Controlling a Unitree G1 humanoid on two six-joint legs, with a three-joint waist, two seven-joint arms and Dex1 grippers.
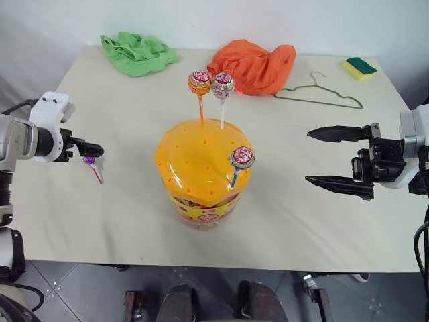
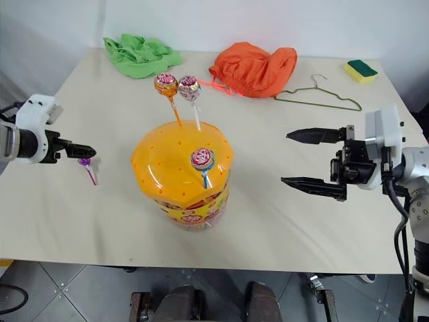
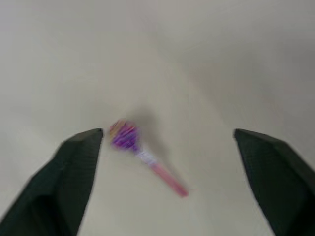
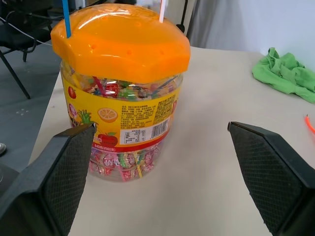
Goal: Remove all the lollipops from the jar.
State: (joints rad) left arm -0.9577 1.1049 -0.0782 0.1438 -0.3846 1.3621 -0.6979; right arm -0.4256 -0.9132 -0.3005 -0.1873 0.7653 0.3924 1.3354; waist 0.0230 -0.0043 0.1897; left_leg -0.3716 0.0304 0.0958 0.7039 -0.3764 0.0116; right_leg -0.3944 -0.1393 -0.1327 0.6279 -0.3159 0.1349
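My left gripper should next take hold of the orange-stick lollipop by its stick (image 1: pixel 201 111), so that it can pull the lollipop out of the jar's lid (image 1: pixel 194 161).
The jar (image 1: pixel 198 176), a clear tub with an orange domed lid, stands mid-table. Three lollipops stick up from its lid: one on an orange stick (image 1: pixel 199 82), one on a white stick (image 1: pixel 222 84), and one on a blue stick (image 1: pixel 242 158) at the lid's near right. A fourth lollipop (image 1: pixel 92 165), purple-wrapped on a pink stick, lies loose on the table to the jar's left. My left gripper (image 1: pixel 94 150) hovers just above it, open; in the left wrist view that lollipop (image 3: pixel 127 136) sits free between the spread fingers. My right gripper (image 1: pixel 308 156) is open, level, right of the jar and apart from it.
At the table's far side lie a green cloth (image 1: pixel 137 54), an orange cloth (image 1: pixel 255 65), a wire hanger (image 1: pixel 320 94) and a yellow-green sponge (image 1: pixel 360 68). The table's left edge runs close to my left gripper.
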